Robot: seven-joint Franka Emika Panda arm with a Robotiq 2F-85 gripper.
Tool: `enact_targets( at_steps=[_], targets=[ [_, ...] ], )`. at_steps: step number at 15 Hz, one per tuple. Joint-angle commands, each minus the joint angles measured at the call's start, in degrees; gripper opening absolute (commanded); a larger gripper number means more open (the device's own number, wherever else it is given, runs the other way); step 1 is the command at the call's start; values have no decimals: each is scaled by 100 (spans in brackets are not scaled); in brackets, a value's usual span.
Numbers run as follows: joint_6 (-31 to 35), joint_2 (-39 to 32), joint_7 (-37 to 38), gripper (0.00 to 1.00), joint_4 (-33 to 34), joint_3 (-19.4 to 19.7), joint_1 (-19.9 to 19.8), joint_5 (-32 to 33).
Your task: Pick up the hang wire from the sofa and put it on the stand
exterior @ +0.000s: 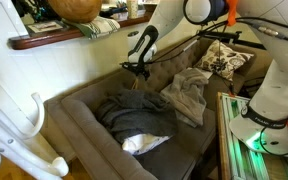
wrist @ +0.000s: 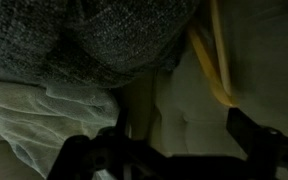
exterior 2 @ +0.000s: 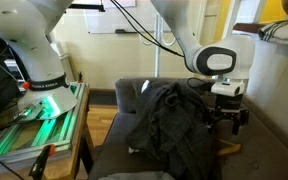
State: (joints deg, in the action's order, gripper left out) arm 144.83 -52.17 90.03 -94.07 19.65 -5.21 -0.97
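Note:
Next, my gripper should grab the hang wire by the exposed tip where its tan bars meet, so their gap stays free to go on the stand.
The hang wire shows in the wrist view, as a light-tan bar (wrist: 218, 68) at the upper right, lying against the sofa's pale fabric (wrist: 184, 110). I can make it out in both exterior views. My gripper (wrist: 174, 152) is open, with its dark fingers low in the frame and only sofa fabric between them; the bar lies beyond the right finger. In both exterior views the gripper (exterior: 139, 62) (exterior 2: 227, 120) hangs low by the sofa back (exterior: 79, 118) (exterior 2: 274, 115). The white stand (exterior: 29, 120) rises at the near left.
A dark heap of clothes (exterior: 134, 110) (exterior 2: 174, 115) and a grey knit garment (exterior: 189, 92) (wrist: 104, 40) cover the seat. A patterned cushion (exterior: 224, 62) lies at the far end. A brown wooden shelf (exterior: 64, 38) runs above the sofa back. The robot base (exterior: 269, 110) stands beside the sofa.

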Motion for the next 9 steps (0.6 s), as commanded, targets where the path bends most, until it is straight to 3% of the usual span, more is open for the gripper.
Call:
enact_targets(
  at_steps=[1,9],
  targets=[
    [-408,-483,-13,100,756,-135,-165,-155],
    [-1247,-1396,306,100,2258,-78,-317,-84]
  ],
)
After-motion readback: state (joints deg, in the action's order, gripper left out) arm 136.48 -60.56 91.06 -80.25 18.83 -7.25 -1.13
